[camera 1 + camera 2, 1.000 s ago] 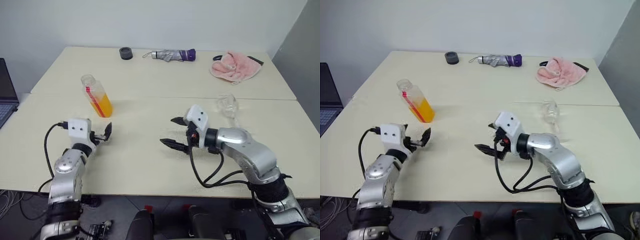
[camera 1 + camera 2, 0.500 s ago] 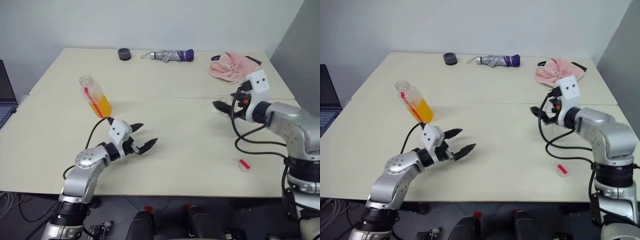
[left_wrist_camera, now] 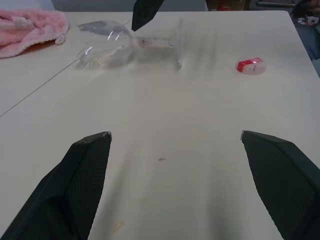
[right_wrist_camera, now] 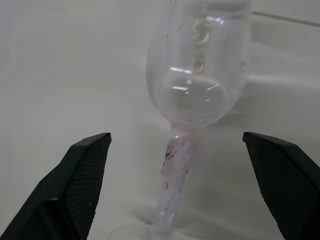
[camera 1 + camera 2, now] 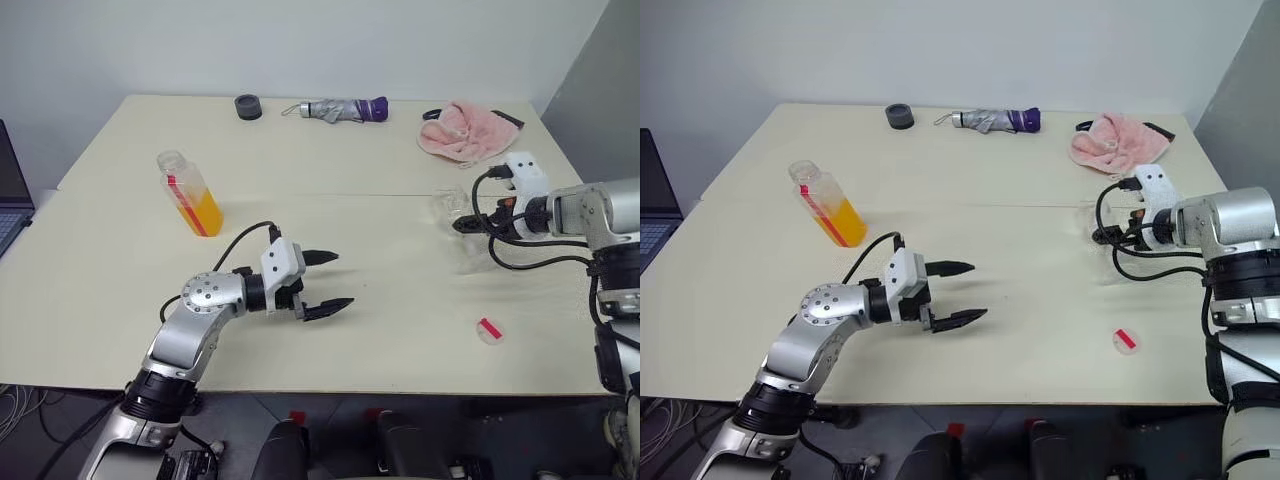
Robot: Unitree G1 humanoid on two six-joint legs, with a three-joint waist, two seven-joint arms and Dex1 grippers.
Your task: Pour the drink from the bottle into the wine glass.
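The robot's right fingers stop above the stem in the right wrist view and would miss if they closed now. The right gripper needs to come down to the stem (image 4: 175, 170) before it closes.
The bottle (image 5: 188, 192) stands uncapped on the left part of the table, its lower half holding the orange drink (image 5: 206, 213). The wine glass (image 5: 450, 205) lies on its side at the right, and shows too as the wine glass (image 3: 107, 42). My right gripper (image 5: 470, 226) is open right by it. In its wrist view, the right gripper (image 4: 177, 142) has a finger on either side of the stem, both apart from it. My left gripper (image 5: 341, 279) hovers open and empty over the table's middle, pointing towards the glass.
A small red-pink cap (image 5: 489, 330) lies near the front right. At the back are a black round object (image 5: 248, 106), a folded umbrella (image 5: 340, 109) and a pink towel (image 5: 462, 130). A laptop (image 5: 8, 195) sits at the left edge.
My left gripper has swung right from beside the bottle to the table's middle. My right gripper has moved from the middle over to the wine glass and come down a little, still above its stem.
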